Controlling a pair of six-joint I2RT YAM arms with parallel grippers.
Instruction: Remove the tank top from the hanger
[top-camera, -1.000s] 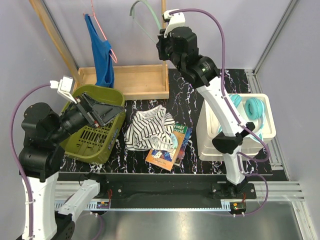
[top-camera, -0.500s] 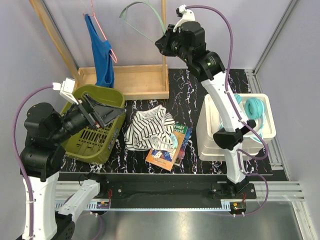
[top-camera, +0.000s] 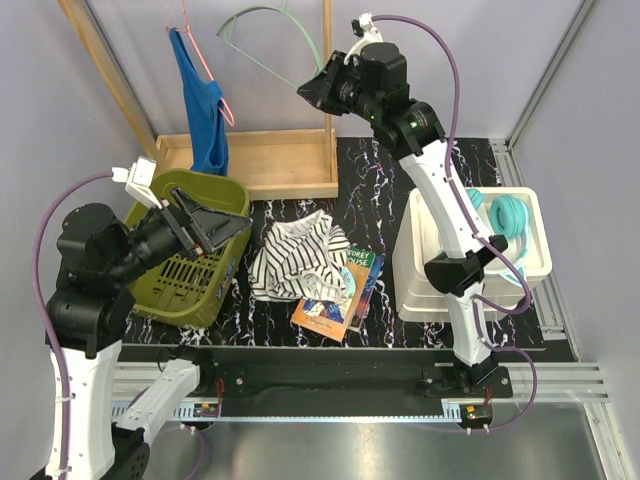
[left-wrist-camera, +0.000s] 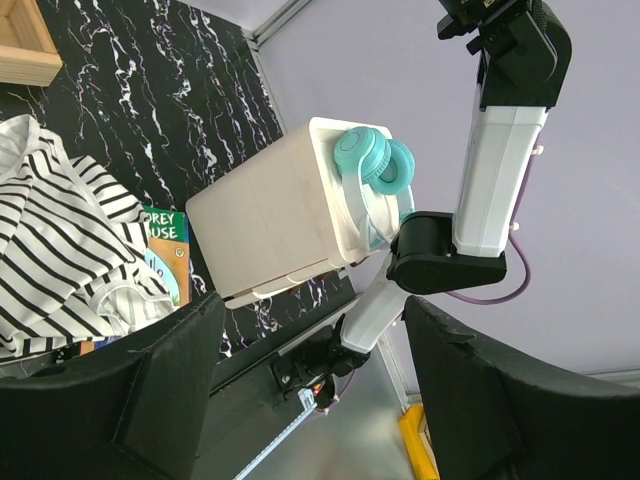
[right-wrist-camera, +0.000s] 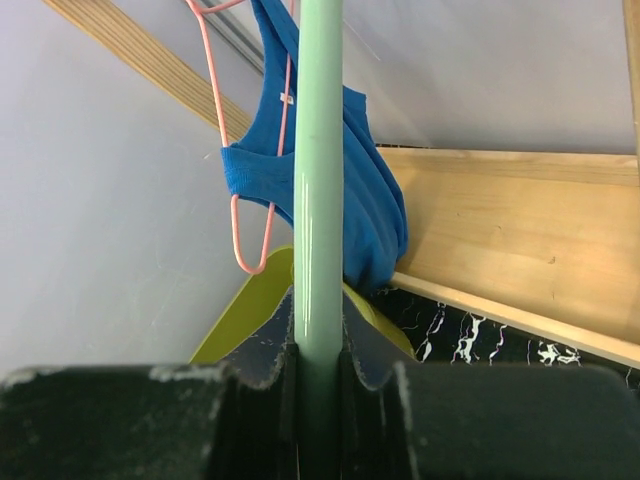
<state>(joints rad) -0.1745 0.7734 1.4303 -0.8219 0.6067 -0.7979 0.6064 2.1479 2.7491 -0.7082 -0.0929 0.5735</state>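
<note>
The robot's right gripper should open now, because the pale-green hanger's neck is topmost beside the pink hanger and the pale-green hanger would stay hanging at the back.
My right gripper (top-camera: 312, 90) is raised high at the back and shut on a bare pale-green hanger (top-camera: 250, 12), whose bar runs straight up between the jaws in the right wrist view (right-wrist-camera: 318, 180). A black-and-white striped tank top (top-camera: 295, 255) lies crumpled on the table, also in the left wrist view (left-wrist-camera: 50, 250). A blue tank top (top-camera: 203, 100) hangs on a pink wire hanger (top-camera: 215, 85) at the back left, also seen past my right gripper (right-wrist-camera: 320, 330). My left gripper (top-camera: 215, 225) is open and empty above the green basket (top-camera: 195, 270).
A wooden tray (top-camera: 270, 160) and wooden posts stand at the back. A book (top-camera: 340, 295) lies beside the striped top. A white bin (top-camera: 470, 260) holding teal headphones (top-camera: 505, 215) stands at the right.
My right gripper has swung the green hanger leftwards, towards the blue tank top. The left arm has shifted slightly. The striped top has not moved.
</note>
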